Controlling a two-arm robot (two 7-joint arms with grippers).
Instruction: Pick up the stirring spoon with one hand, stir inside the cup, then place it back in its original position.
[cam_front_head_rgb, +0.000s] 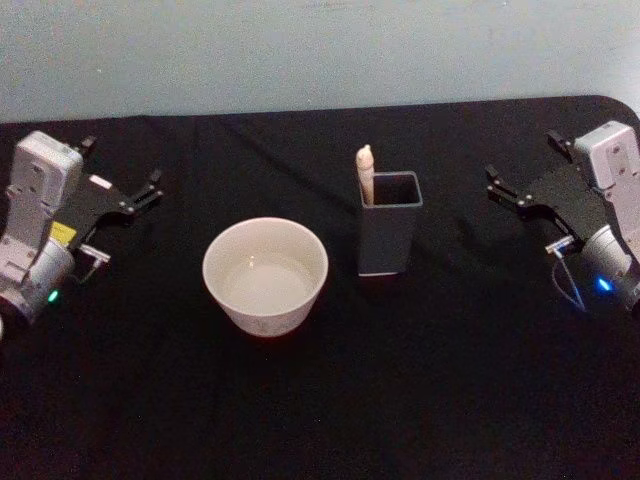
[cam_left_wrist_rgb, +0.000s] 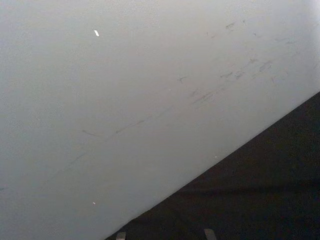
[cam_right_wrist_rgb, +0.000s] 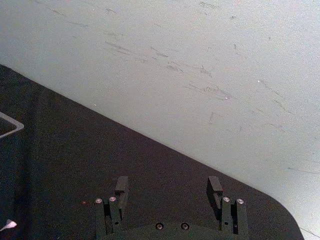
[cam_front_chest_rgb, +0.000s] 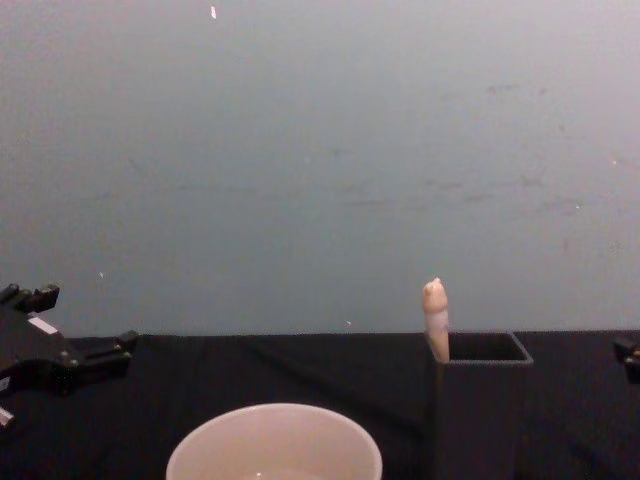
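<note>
The holder's sides surround the rest of the stirring spoon, so my right gripper will next grab the beige handle end poking out above.
The stirring spoon stands upright in the dark grey square holder, its original position. Just its beige handle tip pokes out at the holder's front left corner. The cream bowl sits left of the holder with a bare inside, and its rim shows low in the chest view. My left gripper rests open at the table's far left. My right gripper rests open at the far right, well away from the holder, with nothing between its fingers.
A black cloth covers the table, with free room in front of the bowl and holder. A pale wall rises behind the table's back edge. The table's back right corner is rounded.
</note>
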